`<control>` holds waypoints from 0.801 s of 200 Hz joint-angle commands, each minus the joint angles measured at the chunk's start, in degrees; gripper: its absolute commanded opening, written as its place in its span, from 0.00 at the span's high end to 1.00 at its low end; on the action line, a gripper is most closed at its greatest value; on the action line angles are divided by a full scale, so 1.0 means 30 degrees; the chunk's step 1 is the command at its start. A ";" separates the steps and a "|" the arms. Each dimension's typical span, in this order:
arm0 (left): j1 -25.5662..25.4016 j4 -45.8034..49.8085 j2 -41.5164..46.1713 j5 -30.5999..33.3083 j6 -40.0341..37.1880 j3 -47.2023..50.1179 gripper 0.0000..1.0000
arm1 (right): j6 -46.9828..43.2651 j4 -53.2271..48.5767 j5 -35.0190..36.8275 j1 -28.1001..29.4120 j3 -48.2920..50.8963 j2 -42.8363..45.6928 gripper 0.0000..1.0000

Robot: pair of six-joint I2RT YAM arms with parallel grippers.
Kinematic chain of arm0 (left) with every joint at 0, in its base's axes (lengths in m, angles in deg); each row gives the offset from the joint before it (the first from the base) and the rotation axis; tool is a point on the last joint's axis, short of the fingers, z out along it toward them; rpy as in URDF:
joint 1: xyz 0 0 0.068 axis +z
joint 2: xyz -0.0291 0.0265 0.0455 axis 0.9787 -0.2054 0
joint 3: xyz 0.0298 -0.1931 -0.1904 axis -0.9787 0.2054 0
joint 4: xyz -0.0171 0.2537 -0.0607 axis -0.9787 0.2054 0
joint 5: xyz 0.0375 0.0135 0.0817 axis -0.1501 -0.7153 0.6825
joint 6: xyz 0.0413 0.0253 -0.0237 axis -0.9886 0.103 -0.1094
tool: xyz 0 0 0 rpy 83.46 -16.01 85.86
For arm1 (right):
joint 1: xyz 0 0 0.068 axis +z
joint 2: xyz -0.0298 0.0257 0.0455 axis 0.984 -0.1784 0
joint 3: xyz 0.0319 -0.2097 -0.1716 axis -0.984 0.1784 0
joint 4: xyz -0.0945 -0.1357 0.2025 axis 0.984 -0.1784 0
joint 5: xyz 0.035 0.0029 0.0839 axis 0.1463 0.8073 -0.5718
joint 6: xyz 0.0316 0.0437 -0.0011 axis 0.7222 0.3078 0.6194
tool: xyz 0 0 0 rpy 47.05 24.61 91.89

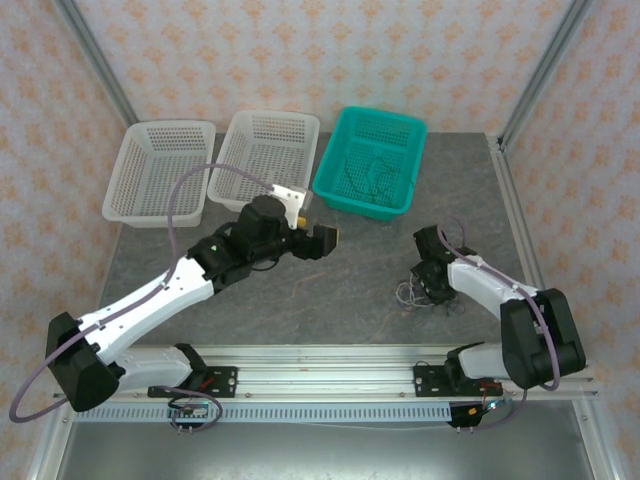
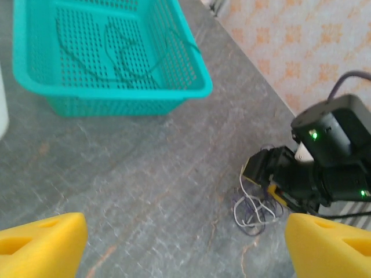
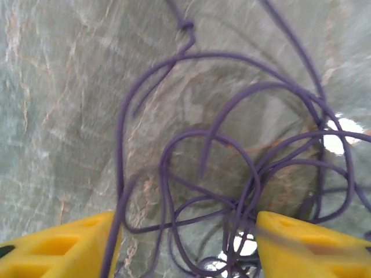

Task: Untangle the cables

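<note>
The left gripper grabs the white wire near its loose end (image 1: 411,283) (image 2: 242,179) next and draws it out of the purple loops.
The cables (image 1: 412,293) lie as a small wispy tangle of purple and white wires on the grey table, right of centre. My right gripper (image 1: 432,285) is down on this tangle. In the right wrist view its yellow fingers (image 3: 58,249) stand apart, and several purple loops (image 3: 120,133) run between them and across both tips. My right gripper (image 3: 185,249) is open. My left gripper (image 1: 325,240) hovers mid-table, open and empty (image 2: 185,249), and looks toward the tangle (image 2: 255,208). A thin green cable (image 2: 122,55) lies inside the teal basket (image 2: 116,92).
The teal basket (image 1: 362,198) stands at the back, right of centre. Two white baskets (image 1: 165,127) (image 1: 275,115) sit to its left. A metal frame post borders the table's right side, and a rail runs along the near edge.
</note>
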 commanded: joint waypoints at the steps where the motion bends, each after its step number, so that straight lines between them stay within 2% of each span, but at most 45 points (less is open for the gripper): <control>1: -0.0485 -0.0408 0.0085 -0.0280 0.0998 0.1145 0.11 | 0.0988 0.3004 -0.2510 -0.0039 0.1018 0.0013 0.68; 20: -0.0654 -0.1234 -0.0078 -0.0369 0.1783 0.2228 0.15 | 0.2366 0.4101 -0.2843 0.0435 0.1495 0.0356 0.90; 34: -0.0698 -0.1689 -0.0390 -0.0392 0.2329 0.2731 0.20 | 0.3165 0.4626 -0.2976 0.1268 0.1473 0.0328 1.00; 59: -0.0733 -0.2370 -0.1239 -0.1020 0.3240 0.3018 0.28 | 0.4224 0.4738 -0.2788 0.2995 0.0709 0.0067 1.00; 95: -0.0744 -0.3263 -0.2814 -0.1972 0.4780 0.2844 0.34 | 0.5339 0.4727 -0.1228 0.5478 -0.0571 0.0040 1.00; 130: -0.0737 -0.3273 -0.4457 -0.2445 0.6281 0.2323 0.45 | 0.5563 0.5561 -0.1318 0.6087 -0.0814 -0.0109 1.00; 160: -0.0737 -0.4334 -0.5603 -0.2647 0.7198 0.2477 0.47 | 0.5351 0.6874 -0.1937 0.6364 -0.0654 -0.0124 1.00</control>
